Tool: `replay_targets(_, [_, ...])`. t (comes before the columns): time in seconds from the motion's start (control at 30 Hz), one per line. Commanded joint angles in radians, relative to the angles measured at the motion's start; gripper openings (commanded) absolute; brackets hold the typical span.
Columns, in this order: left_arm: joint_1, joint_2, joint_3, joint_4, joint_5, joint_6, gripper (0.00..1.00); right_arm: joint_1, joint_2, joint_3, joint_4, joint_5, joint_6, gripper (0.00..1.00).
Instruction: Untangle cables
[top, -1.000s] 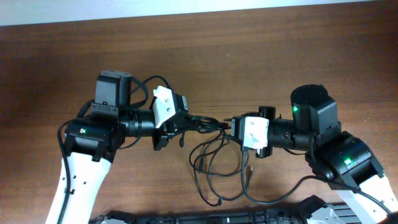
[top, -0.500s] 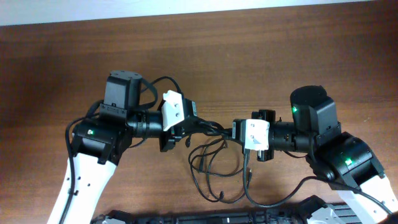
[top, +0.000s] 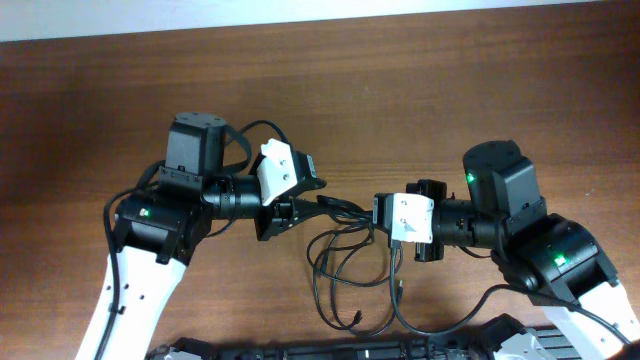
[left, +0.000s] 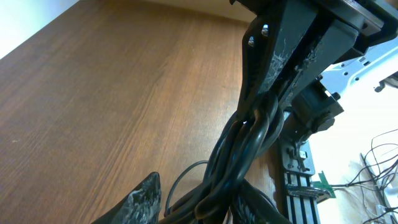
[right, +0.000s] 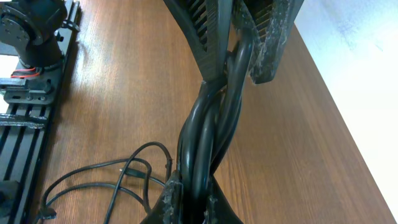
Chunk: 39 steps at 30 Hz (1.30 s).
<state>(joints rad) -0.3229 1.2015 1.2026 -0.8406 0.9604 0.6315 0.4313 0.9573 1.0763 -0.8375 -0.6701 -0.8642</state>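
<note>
My left gripper closes on the cables next, since the cables' looped end (top: 326, 204) (left: 215, 200) lies deep between and past its fingertips.
The cables (top: 340, 208) are thin black cords twisted into one strand that stretches in the air between my two grippers. Their loose loops (top: 345, 280) hang down onto the brown table. My left gripper (top: 312, 202) stands open around the strand's left end. In the left wrist view one finger (left: 142, 200) is clear of the twisted cables (left: 242, 149), and the other finger shows on their right side. My right gripper (top: 372, 210) is shut on the strand's right end. In the right wrist view its fingertips (right: 169, 202) pinch the cables (right: 202, 143).
A black slotted rail (top: 350, 350) runs along the table's near edge, also seen as a rail (right: 28, 106) in the right wrist view. The cable loops (right: 106, 180) lie on the wood beside it. The table's far edge (top: 320, 22) meets a white wall.
My left arm has shifted to the right, and its gripper has opened around the twisted strand. My right gripper has closed on the strand's other end.
</note>
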Motion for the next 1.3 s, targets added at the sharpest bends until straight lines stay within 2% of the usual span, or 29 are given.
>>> replay_targets(0.0, [0.005,-0.013,0.008,0.002,-0.007,-0.010,0.34,0.007,-0.017,0.007,0.011,-0.006,0.005,0.04])
replay_targets(0.1, [0.005,-0.013,0.008,0.002,-0.007,-0.011,0.18,0.007,-0.032,0.007,0.031,-0.007,0.005,0.04])
replay_targets(0.13, [0.005,-0.013,0.008,0.002,-0.007,-0.011,0.05,0.007,-0.039,0.007,0.040,-0.008,0.005,0.04])
replay_targets(0.17, [0.005,-0.013,0.008,0.002,-0.008,-0.011,0.00,0.007,-0.047,0.007,0.047,-0.010,0.005,0.04])
replay_targets(0.47, [0.007,-0.013,0.008,0.032,-0.041,-0.012,0.00,0.007,-0.071,0.007,0.048,-0.011,0.008,0.04])
replay_targets(0.53, [0.020,-0.013,0.008,0.045,-0.055,-0.044,0.00,0.007,-0.071,0.007,0.048,-0.011,0.008,0.04])
replay_targets(0.57, [0.031,-0.013,0.008,0.062,-0.096,-0.093,0.00,0.007,-0.071,0.007,0.048,-0.011,0.008,0.04])
replay_targets(0.73, [0.114,-0.013,0.008,0.149,-0.442,-0.530,0.00,0.007,-0.071,0.007,0.049,-0.019,0.009,0.04])
replay_targets(0.83, [0.148,-0.013,0.008,0.159,-0.457,-0.594,0.00,0.007,-0.071,0.007,0.055,-0.042,0.008,0.04])
replay_targets(1.0, [0.152,-0.013,0.008,0.159,-0.467,-0.595,0.00,0.007,-0.071,0.007,0.083,-0.044,0.008,0.04])
replay_targets(1.1, [0.163,-0.013,0.008,0.158,-0.555,-0.676,0.00,0.007,-0.071,0.007,0.096,-0.044,0.009,0.04])
replay_targets(1.17, [0.185,-0.013,0.008,0.159,-0.611,-0.744,0.00,0.007,-0.071,0.007,0.125,-0.043,0.060,0.04])
replay_targets(1.27, [0.220,-0.013,0.008,0.171,-0.614,-0.820,0.00,0.007,-0.071,0.007,0.188,-0.031,0.169,0.04])
